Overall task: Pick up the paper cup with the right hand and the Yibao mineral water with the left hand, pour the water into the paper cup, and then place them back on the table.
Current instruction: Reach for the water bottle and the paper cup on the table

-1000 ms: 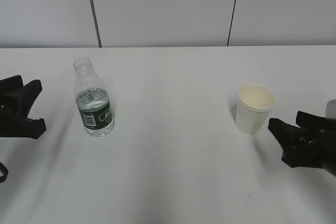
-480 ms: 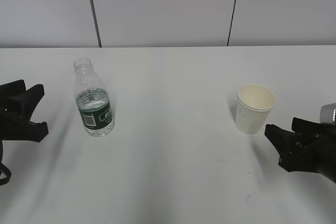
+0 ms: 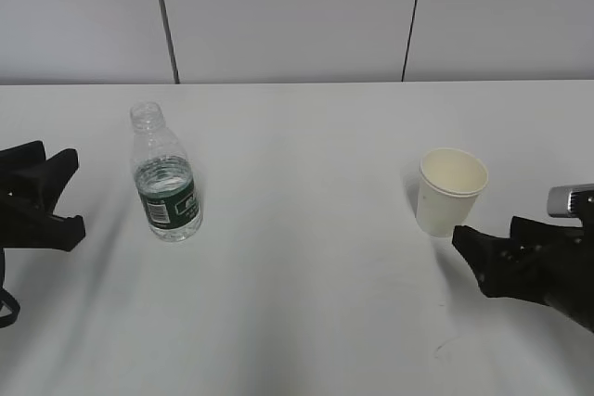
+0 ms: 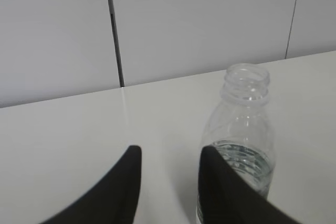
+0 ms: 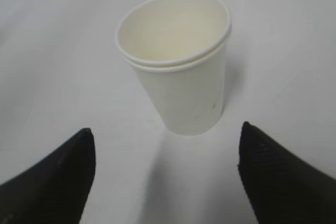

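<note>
The paper cup's rim needs to stay open to receive the water, so my right gripper should next grab the cup by its lower side (image 3: 441, 212) (image 5: 186, 108).
The paper cup (image 3: 450, 190) stands upright and empty on the white table (image 3: 306, 303), right of centre. My right gripper (image 3: 486, 240) is open, low over the table just right of and in front of the cup, not touching it. In the right wrist view the cup (image 5: 178, 72) stands ahead, centred between the wide-open jaws of the gripper (image 5: 165, 136). The Yibao bottle (image 3: 167, 178) stands upright and uncapped at the left, about half full of water. My left gripper (image 3: 72, 190) is open, a short way left of it. In the left wrist view the bottle (image 4: 244, 124) stands ahead and right of the gripper (image 4: 170, 153).
A pale panelled wall (image 3: 297, 16) with dark seams runs behind the table's far edge. A faint scuff mark (image 3: 444, 348) lies on the table near the right front.
My right gripper has moved left, closer to the cup. My left gripper shifted slightly early on, then held still. The bottle and the cup have not moved.
</note>
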`<state>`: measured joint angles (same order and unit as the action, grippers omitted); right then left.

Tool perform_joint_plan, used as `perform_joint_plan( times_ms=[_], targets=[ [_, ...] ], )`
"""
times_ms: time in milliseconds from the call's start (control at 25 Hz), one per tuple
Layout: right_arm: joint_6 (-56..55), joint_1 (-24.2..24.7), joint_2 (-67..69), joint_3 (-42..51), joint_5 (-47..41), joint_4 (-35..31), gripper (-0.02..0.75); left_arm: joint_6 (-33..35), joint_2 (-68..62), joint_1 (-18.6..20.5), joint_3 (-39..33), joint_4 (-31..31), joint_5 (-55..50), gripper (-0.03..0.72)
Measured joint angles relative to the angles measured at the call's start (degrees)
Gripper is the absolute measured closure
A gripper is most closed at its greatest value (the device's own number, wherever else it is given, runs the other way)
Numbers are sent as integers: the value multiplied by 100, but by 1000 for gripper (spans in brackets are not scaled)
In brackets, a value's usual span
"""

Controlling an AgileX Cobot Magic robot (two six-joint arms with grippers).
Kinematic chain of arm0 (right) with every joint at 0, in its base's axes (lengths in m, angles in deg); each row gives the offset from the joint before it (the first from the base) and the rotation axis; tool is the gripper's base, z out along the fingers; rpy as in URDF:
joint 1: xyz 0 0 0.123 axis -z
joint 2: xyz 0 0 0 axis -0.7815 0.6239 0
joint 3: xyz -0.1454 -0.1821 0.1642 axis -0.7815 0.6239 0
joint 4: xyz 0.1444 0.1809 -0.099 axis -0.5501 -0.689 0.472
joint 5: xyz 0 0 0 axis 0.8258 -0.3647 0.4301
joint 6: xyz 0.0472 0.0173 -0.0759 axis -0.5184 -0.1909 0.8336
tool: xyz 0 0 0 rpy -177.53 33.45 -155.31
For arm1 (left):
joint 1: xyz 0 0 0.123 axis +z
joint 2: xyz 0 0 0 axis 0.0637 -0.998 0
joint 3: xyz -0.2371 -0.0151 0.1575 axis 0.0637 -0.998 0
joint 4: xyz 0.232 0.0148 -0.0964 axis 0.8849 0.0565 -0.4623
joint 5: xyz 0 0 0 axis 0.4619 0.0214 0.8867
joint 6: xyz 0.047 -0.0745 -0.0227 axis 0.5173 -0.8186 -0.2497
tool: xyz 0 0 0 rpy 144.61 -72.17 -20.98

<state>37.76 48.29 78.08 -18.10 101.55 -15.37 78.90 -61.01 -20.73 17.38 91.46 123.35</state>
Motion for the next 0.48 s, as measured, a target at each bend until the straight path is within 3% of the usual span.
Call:
perform_joint_plan(
  times_ms=[480],
  targets=[
    [-9,0,669,-888,0,-25,69,5,0,0,0,0,0,447]
  ],
)
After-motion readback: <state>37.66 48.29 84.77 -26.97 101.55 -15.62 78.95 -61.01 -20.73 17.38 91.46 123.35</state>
